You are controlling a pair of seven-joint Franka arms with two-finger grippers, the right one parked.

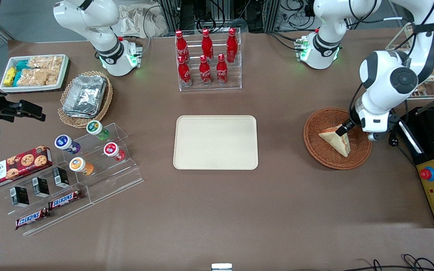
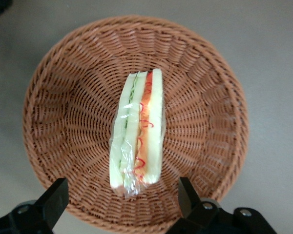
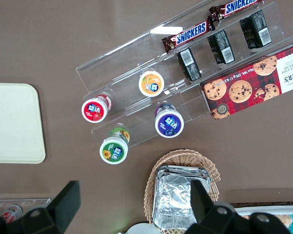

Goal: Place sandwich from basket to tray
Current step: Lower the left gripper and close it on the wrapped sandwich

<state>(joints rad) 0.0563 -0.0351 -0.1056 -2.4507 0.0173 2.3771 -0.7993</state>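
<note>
The left gripper grabs the outer bread slices of the sandwich [image 1: 336, 140] next, since they face each other flat while the sandwich's edges slope.
The sandwich [image 1: 336, 140] [image 2: 138, 131], a plastic-wrapped wedge of pale bread with red and green filling, lies in the round reddish-brown wicker basket [image 1: 315, 150] [image 2: 63, 97] toward the working arm's end of the table. My left gripper [image 1: 343, 130] [image 2: 121, 197] hangs open just above the basket. Its two black fingers [image 2: 53, 200] stand on either side of the sandwich's nearer end without touching it. The cream-beige tray [image 1: 216, 142] lies flat at the table's middle with nothing on it.
A clear rack of red cola bottles [image 1: 206, 56] stands farther from the front camera than the tray. A black and yellow control box with a red button [image 1: 433, 188] sits beside the basket at the table's end. An acrylic stand with yoghurt cups [image 1: 89, 150] lies toward the parked arm's end.
</note>
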